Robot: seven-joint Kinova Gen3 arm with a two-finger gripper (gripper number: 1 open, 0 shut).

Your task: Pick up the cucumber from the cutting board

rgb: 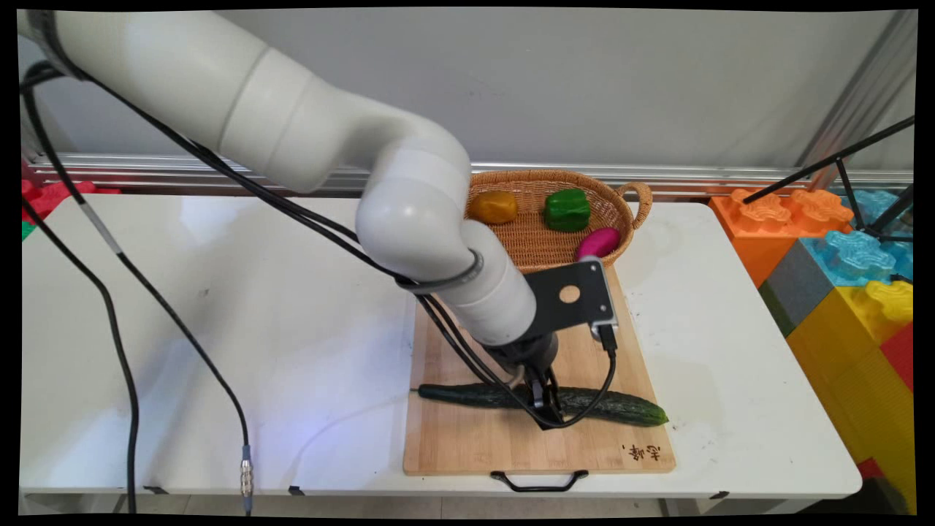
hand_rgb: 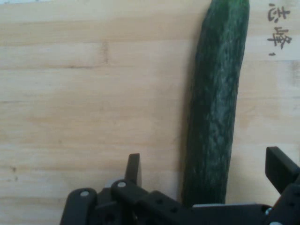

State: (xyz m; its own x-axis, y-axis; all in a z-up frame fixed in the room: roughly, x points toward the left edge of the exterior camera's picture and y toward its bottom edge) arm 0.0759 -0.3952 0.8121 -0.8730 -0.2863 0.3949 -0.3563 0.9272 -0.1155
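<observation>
My gripper should hold the cucumber by its middle to put it into the wicker basket.
A long dark green cucumber lies crosswise on a wooden cutting board near the table's front edge. My gripper is lowered over the cucumber's middle. It is open, with one finger on each side of the cucumber. In the hand view the left finger stands well off the cucumber. The right finger is also apart from it. The fingers hold nothing.
A wicker basket behind the board holds a yellow pepper, a green pepper and a magenta vegetable. Large coloured blocks stand right of the table, with a black tripod over them. Black cables hang at the left.
</observation>
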